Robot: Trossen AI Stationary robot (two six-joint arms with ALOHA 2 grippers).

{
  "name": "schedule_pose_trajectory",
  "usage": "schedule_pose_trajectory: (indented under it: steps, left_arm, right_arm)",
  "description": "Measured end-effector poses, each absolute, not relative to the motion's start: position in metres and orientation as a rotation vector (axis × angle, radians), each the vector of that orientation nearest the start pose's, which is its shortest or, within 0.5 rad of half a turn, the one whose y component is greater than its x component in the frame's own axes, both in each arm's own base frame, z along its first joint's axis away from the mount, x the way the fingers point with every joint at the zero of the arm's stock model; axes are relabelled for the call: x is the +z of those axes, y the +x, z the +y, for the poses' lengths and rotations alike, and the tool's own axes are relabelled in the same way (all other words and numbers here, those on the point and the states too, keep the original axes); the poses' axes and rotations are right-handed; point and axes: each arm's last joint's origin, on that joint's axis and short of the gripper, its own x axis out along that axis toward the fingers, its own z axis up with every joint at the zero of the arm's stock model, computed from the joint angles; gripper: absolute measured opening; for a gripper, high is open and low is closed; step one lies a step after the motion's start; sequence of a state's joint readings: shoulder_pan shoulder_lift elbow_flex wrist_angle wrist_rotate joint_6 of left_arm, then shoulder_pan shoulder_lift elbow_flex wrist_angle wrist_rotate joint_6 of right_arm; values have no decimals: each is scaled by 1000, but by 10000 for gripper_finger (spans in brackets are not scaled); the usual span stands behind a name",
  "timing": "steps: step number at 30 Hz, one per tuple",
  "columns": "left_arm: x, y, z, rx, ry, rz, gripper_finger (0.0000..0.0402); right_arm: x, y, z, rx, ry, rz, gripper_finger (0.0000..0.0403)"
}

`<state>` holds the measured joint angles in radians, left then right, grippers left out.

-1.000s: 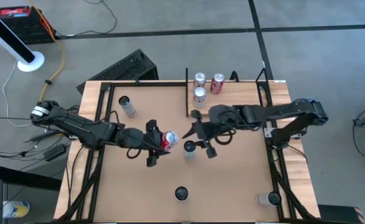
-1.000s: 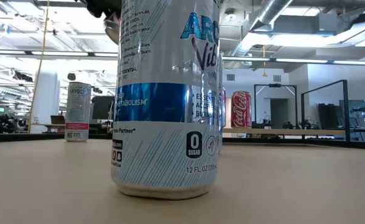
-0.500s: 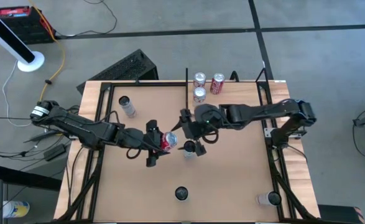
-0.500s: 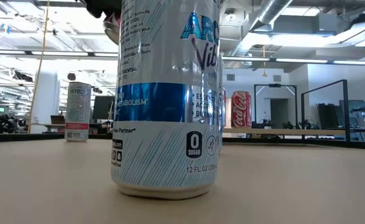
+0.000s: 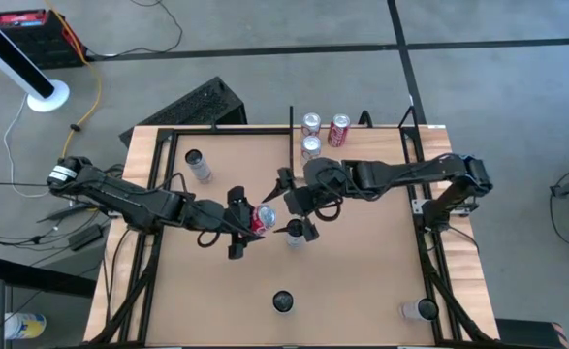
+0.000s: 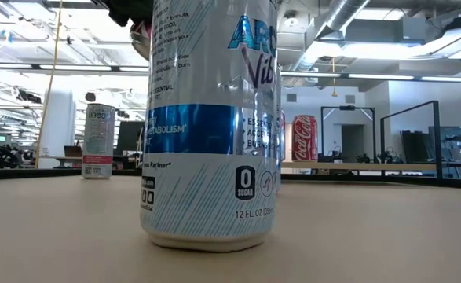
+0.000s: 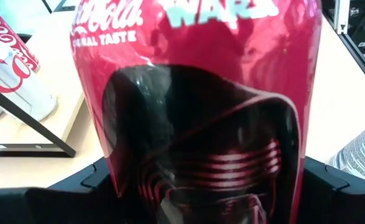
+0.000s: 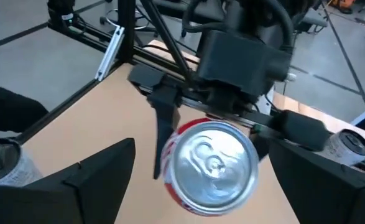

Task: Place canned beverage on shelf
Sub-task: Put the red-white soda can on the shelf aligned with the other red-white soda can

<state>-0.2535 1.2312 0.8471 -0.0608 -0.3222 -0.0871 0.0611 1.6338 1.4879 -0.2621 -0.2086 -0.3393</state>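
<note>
I will grab the red Coca-Cola can by its silver top end (image 5: 266,217) next with my right gripper, and I will put the can on the shelf (image 5: 371,143).
A red Coca-Cola can (image 5: 265,218) hangs over the table's middle, with my left gripper (image 5: 250,225) shut on it. In the left wrist view the red can (image 7: 201,112) fills the picture. My right gripper (image 5: 289,206) is open. Its fingers (image 8: 89,180) stand on either side of the can's silver top (image 8: 210,163) without touching it. The shelf (image 5: 371,143) stands at the table's far edge and carries three cans (image 5: 311,123), one of them red (image 6: 305,137). My left gripper pinches the red can's side wall between its two fingers (image 7: 92,179), low on the can's body. The fingers come level from the table's left and lie across the can. The can is lifted clear of the table, tilted, its top (image 8: 210,163) toward the right arm.
A silver can (image 5: 295,233) stands on the table just under my right gripper. Further cans stand at the far left (image 5: 197,165), near middle (image 5: 283,301) and near right (image 5: 420,310). The near one, blue and silver (image 6: 210,118), blocks much of the low view.
My right gripper has gone toward the table's left, up to the red can, and its fingers now stand on either side of the can's top.
</note>
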Motion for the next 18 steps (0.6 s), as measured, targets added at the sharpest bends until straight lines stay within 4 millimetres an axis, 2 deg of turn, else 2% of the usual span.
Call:
schedule_pose_trajectory:
  steps: [9, 18]
  left_arm:
    - [274, 261, -58, 82, 44, 433, 285]
    - [274, 261, -58, 87, 66, 432, 285]
  right_arm:
    - [326, 396, 26, 329, -302, 401, 400]
    - [323, 398, 23, 319, -300, 412, 385]
